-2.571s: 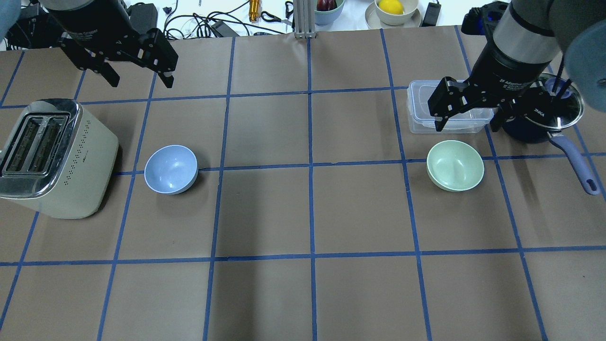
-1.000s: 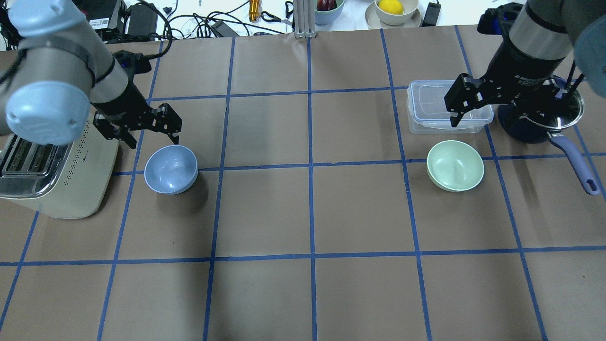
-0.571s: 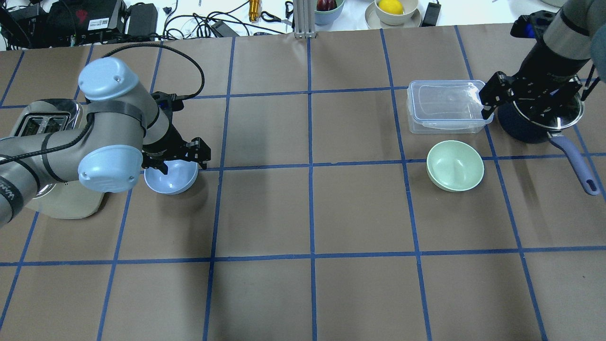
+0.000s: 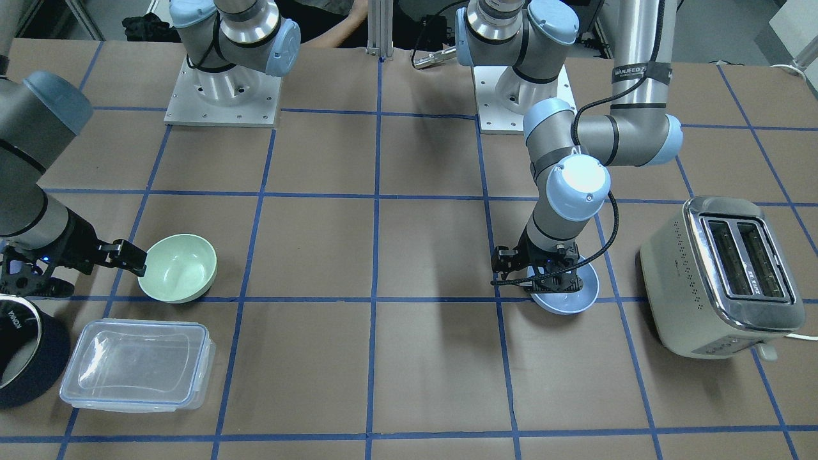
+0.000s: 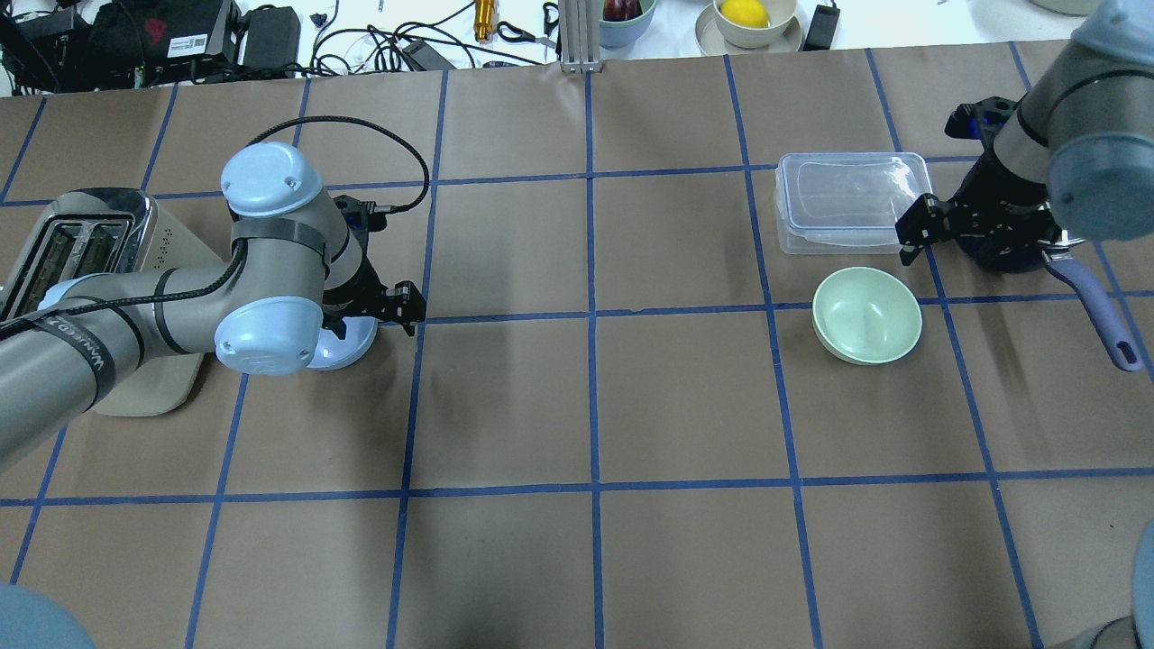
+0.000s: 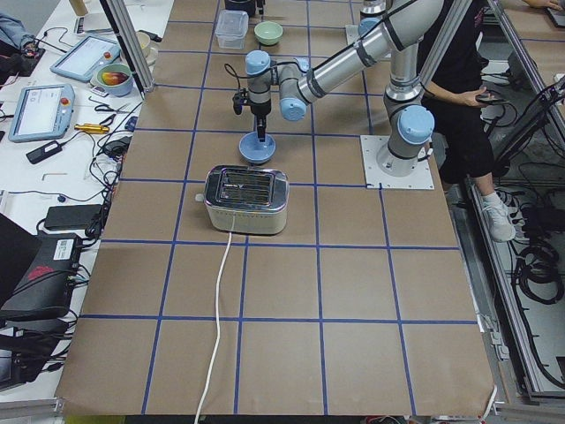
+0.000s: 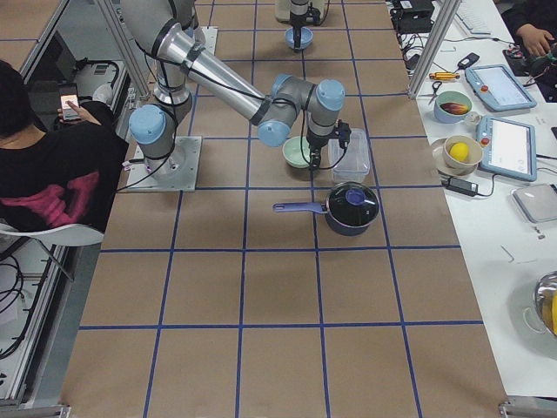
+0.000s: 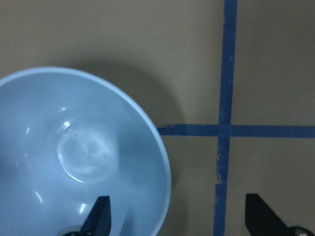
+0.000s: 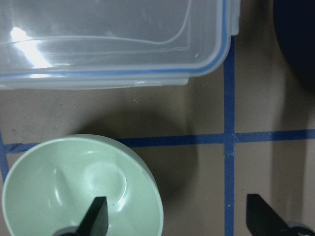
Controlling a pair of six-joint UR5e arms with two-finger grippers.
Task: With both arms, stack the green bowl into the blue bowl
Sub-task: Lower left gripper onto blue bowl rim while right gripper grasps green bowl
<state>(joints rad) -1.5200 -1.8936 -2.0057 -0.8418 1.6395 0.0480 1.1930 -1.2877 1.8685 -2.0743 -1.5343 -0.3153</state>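
Observation:
I should grab the blue bowl by its thin rim (image 8: 168, 189) with my left gripper next, because the blue bowl's round body is wider than the gripper's open fingers.
The blue bowl (image 5: 359, 341) (image 4: 566, 301) sits upright next to the toaster, mostly hidden under my left arm in the overhead view. My left gripper (image 5: 377, 312) (image 8: 179, 222) is open and low over the bowl's right rim, one finger inside the bowl (image 8: 83, 152) and one outside. The green bowl (image 5: 867, 315) (image 4: 179, 267) sits upright on the right half of the table. My right gripper (image 5: 978, 243) (image 9: 179, 221) is open just behind the green bowl (image 9: 78, 191), with one finger over its rim and the other over bare table.
A cream toaster (image 5: 90, 270) (image 4: 722, 275) stands close to the blue bowl. A clear lidded container (image 5: 852, 203) (image 9: 108, 39) and a dark saucepan with a blue handle (image 5: 1095, 297) (image 4: 25, 358) stand just behind and beside the green bowl.
My left arm came down from the back and set its open fingers over the blue bowl's right rim. My right gripper swung right, then dropped toward the green bowl. Neither bowl moved.

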